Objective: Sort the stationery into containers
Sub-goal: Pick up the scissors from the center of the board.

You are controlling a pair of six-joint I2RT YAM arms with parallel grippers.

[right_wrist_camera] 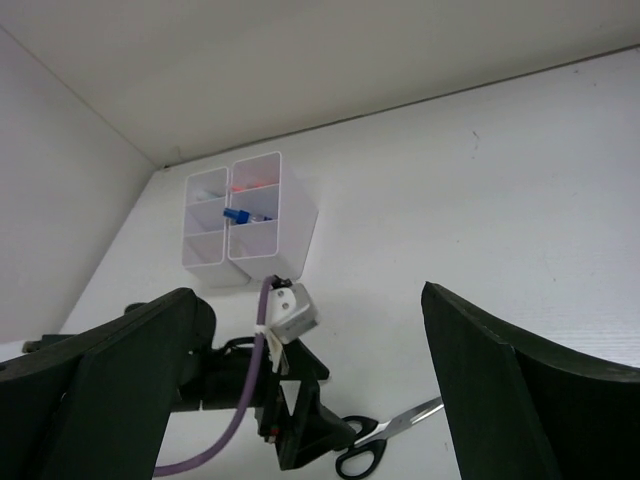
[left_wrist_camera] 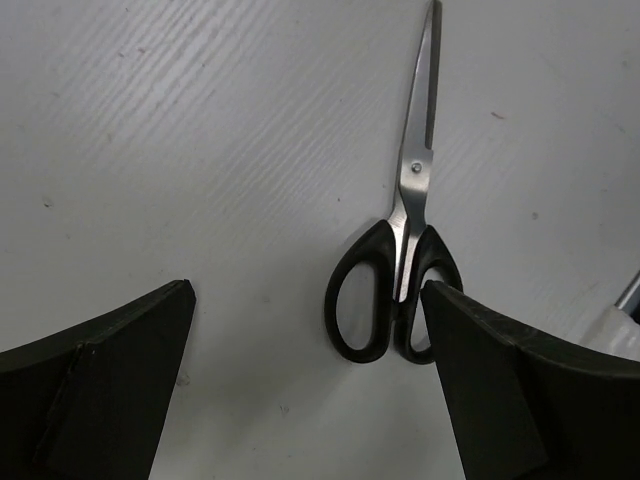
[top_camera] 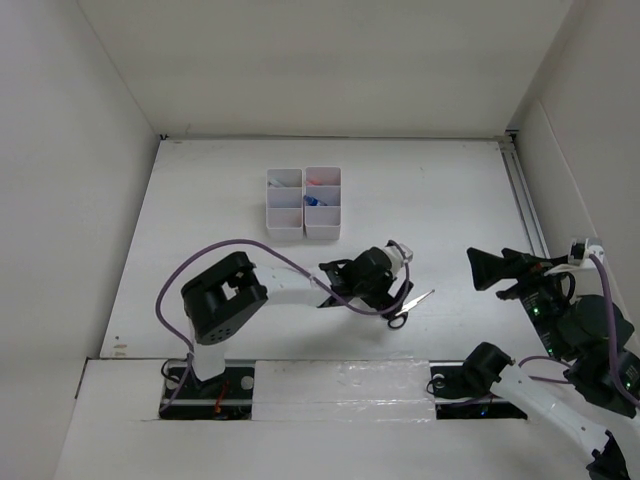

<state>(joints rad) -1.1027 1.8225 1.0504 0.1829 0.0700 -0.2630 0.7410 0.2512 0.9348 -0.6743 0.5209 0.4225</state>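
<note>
The left gripper grabs the scissors (top_camera: 412,307) by their black handles next, which leaves the metal blades free for the right gripper to take.
Black-handled scissors (top_camera: 412,307) lie shut on the table in front of the trays, blades pointing right. In the left wrist view the scissors (left_wrist_camera: 402,262) lie just ahead of my left gripper (left_wrist_camera: 305,400), which is open and empty, its right finger (left_wrist_camera: 520,390) beside the right handle loop. My left gripper (top_camera: 388,298) hovers over the handles. My right gripper (top_camera: 488,268) is open and empty, off to the right of the scissors (right_wrist_camera: 388,443). The two white trays (top_camera: 303,203) stand side by side and hold a blue-capped bottle (top_camera: 312,200) and a reddish item (top_camera: 320,180).
White walls enclose the table on the left, back and right. The trays (right_wrist_camera: 250,215) show in the right wrist view with the blue-capped bottle (right_wrist_camera: 237,214) inside. A purple cable (top_camera: 200,262) loops over the left arm.
</note>
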